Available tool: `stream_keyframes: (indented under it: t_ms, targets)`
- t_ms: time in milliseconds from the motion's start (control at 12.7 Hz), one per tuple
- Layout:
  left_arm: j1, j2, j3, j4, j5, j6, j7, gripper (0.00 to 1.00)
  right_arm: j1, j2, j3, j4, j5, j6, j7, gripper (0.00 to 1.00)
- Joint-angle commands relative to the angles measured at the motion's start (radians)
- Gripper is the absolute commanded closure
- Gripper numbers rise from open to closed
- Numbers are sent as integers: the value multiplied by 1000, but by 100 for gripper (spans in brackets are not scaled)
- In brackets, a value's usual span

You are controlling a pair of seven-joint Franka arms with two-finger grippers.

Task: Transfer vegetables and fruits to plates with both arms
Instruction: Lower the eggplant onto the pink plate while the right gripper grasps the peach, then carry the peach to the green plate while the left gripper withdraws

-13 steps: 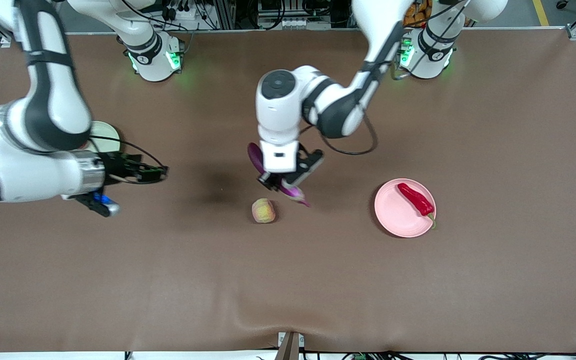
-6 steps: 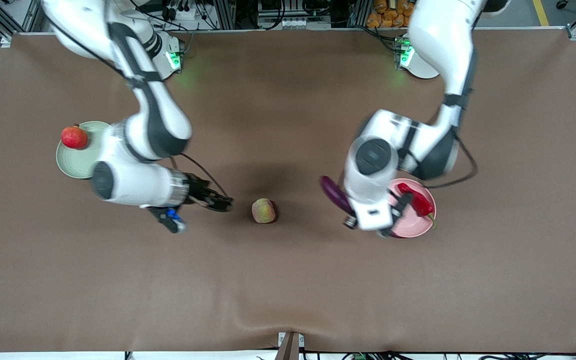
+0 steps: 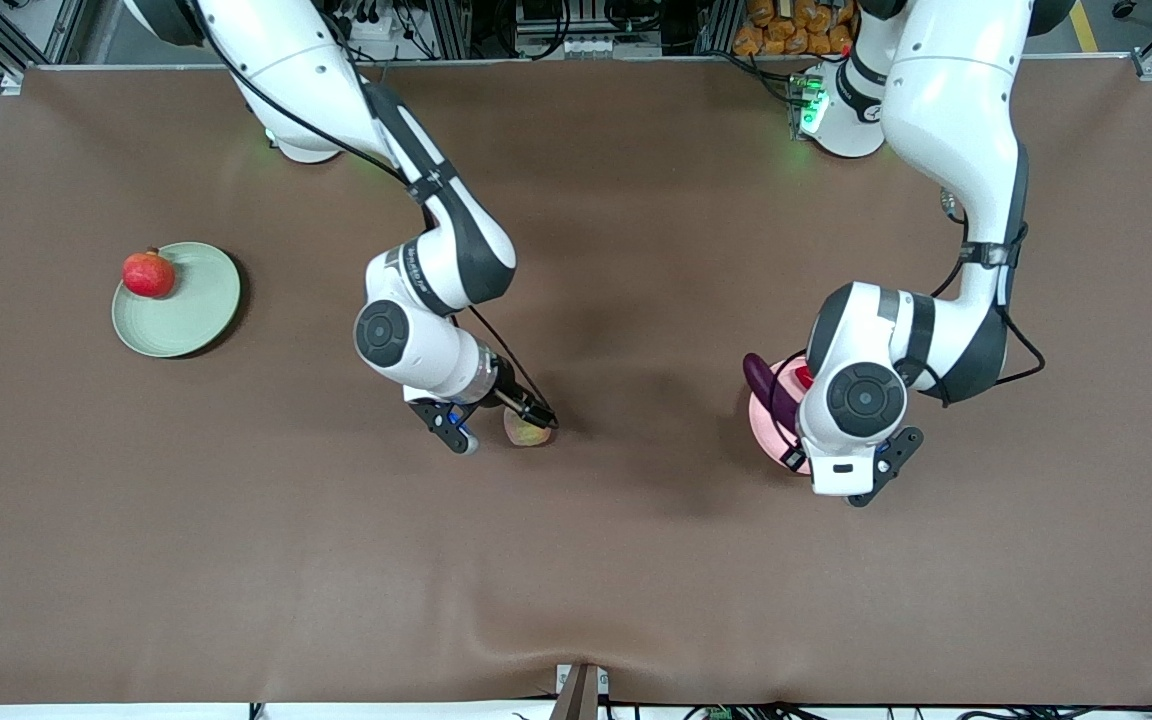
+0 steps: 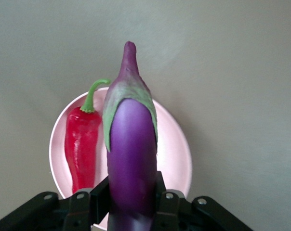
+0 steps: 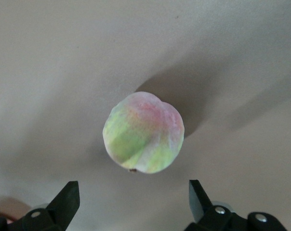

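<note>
My right gripper is not ready to close yet: the right wrist view shows table between my fingers and the peach's near edge [image 3: 527, 433] [image 5: 144, 166]. It needs to move about 4 cm across the table toward the peach first, then close on it.
My left gripper [image 4: 131, 202] is shut on the purple eggplant [image 4: 131, 144] and holds it above the pale pink plate [image 4: 177, 154]. The red chili pepper [image 4: 83, 144] lies on that plate beside the eggplant. In the front view the eggplant [image 3: 761, 385] sticks out over the pink plate [image 3: 764, 425], and the arm hides most of the plate. My right gripper [image 3: 528, 410] is open just short of the pale peach-like fruit [image 5: 143, 132], its fingers apart and not touching it. The red-orange fruit [image 3: 148, 273] sits on the pale green plate [image 3: 186, 310].
The brown table [image 3: 576, 560] carries only the two plates and the peach [image 3: 528, 433]. The green plate is toward the right arm's end, the pink plate toward the left arm's end.
My left arm carried the eggplant from the table's middle to over the pink plate. My right arm swung from the green plate to just short of the peach, uncovering the red-orange fruit.
</note>
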State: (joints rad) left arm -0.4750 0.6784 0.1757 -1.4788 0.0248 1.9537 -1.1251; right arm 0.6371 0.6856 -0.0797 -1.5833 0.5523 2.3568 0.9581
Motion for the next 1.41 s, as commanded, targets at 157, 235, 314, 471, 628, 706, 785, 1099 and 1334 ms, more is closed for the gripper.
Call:
stream_keyframes:
  t_ms: [157,235,314,471,628,706,785,1099,1334]
  targets:
    - [-31,-10,-13,-151,105,110,-4,95,1,40,-14,20,12,51,31,0]
    - [-28,-13,-13,-179,112,149,-4,95,12,61,-12,20,14,118,34,0]
    - [-25,-13,-13,-182,124,154,-2,95,19,81,-12,23,17,146,36,0]
    - [-22,-5,-16,-182,185,156,-1,94,30,89,-12,23,17,148,34,0]
    - [-27,6,-18,-181,196,156,51,89,30,89,-14,17,5,139,24,9]
    - [-25,6,-18,-182,196,156,68,57,30,88,-12,20,8,134,34,72]
    - [-25,10,-18,-182,196,156,68,1,18,80,-14,20,6,122,41,87]
    - [-27,12,-18,-178,196,156,67,0,-4,63,-32,69,5,-32,42,100]
    - [-16,-12,-18,-172,196,152,77,0,-7,52,-103,167,5,-276,42,100]
